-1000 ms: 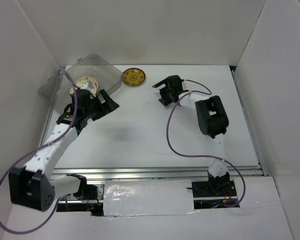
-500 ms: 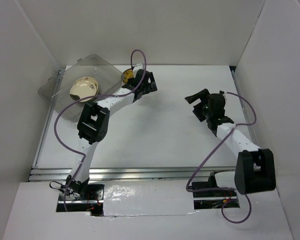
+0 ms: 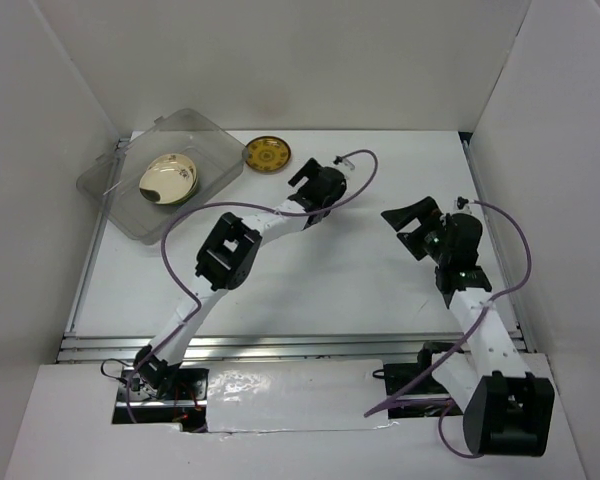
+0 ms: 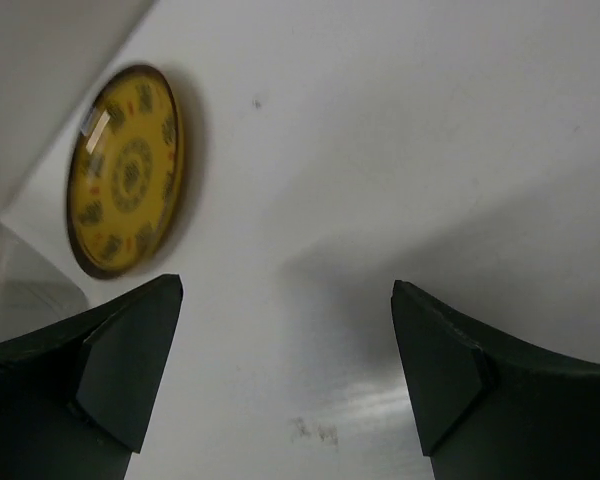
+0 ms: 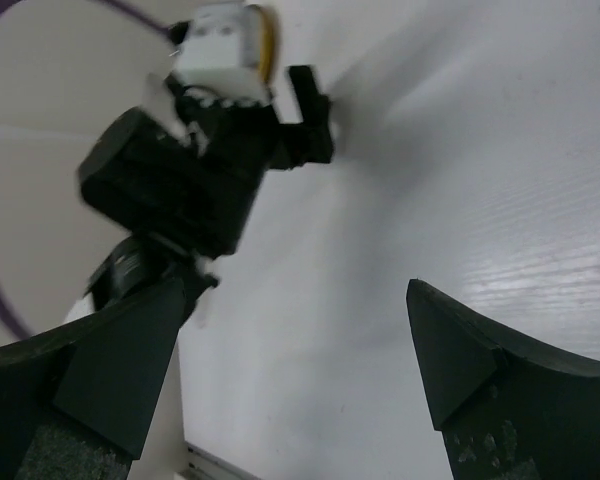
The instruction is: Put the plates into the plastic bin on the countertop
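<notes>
My left gripper picks up the mustard-gold plate (image 3: 267,153) by its rim next, to add to the plastic bin.
A mustard-gold patterned plate (image 3: 267,153) lies on the white countertop (image 3: 310,285), just right of the clear plastic bin (image 3: 205,128). A cream plate (image 3: 168,178) lies inside the bin. My left gripper (image 3: 308,178) is open and empty, low over the countertop a little right of the gold plate. In the left wrist view the gold plate (image 4: 125,170) is up and left of the open left gripper (image 4: 285,370). My right gripper (image 3: 405,226) is open and empty at the centre right, also seen in the right wrist view (image 5: 295,370). Another plate is stacked with the cream one in the bin.
White walls bound the countertop on three sides. A metal rail (image 3: 300,345) runs along the front edge. The bin's corner (image 4: 15,290) shows at the left of the left wrist view. The left arm's wrist (image 5: 200,170) fills the upper left of the right wrist view.
My left gripper has left the bin, leaving the cream plate inside, and moved right past the gold plate. My right arm has swung right and back toward the front.
</notes>
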You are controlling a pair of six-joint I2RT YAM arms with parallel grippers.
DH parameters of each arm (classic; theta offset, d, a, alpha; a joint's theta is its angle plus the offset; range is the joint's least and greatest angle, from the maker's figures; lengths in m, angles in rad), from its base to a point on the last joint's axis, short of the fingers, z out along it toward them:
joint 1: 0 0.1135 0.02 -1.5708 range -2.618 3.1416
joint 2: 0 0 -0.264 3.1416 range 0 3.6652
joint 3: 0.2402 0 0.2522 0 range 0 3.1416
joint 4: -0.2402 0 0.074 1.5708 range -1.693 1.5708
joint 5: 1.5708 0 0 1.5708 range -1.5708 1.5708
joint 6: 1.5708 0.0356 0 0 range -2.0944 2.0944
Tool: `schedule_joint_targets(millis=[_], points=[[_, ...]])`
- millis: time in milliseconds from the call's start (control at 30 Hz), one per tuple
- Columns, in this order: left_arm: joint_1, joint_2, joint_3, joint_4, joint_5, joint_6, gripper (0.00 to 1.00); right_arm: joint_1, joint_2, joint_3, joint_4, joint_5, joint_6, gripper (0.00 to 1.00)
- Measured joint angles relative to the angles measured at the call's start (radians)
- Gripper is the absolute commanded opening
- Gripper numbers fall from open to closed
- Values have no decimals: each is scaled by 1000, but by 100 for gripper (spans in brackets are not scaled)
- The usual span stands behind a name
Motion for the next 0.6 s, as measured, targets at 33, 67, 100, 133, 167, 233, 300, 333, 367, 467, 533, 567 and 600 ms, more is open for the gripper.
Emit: schedule_joint_targets(millis=[33,67,100,133,167,233,300,333,367,467,533,567,600], points=[[-10,19,17,39,-19,79,99,-2,-31,0,-7,-16,-5,100],[-16,40,44,60,-29,146,99,-3,-60,0,-14,-31,-9,100],[-18,66,77,89,-38,218,99,-2,-93,0,-23,-44,-11,100],[-16,91,102,126,-47,288,99,-2,-121,0,-32,-53,-15,100],[-13,111,117,156,-54,346,99,1,-153,0,-48,-64,-21,100],[2,147,132,210,-64,447,99,5,-213,0,-84,-76,-35,100],[21,163,142,248,-63,502,99,8,-236,2,-115,-84,-52,100],[30,165,146,248,-60,519,99,10,-241,2,-130,-87,-61,100],[43,174,157,251,-56,540,99,11,-243,2,-145,-92,-68,100],[73,223,219,275,-57,590,99,11,-232,2,-180,-106,-84,100],[96,244,251,288,-55,605,99,11,-221,2,-201,-120,-91,100],[105,248,256,292,-52,611,99,10,-219,2,-207,-124,-95,100],[115,251,261,294,-45,612,99,8,-219,2,-212,-129,-99,100]])
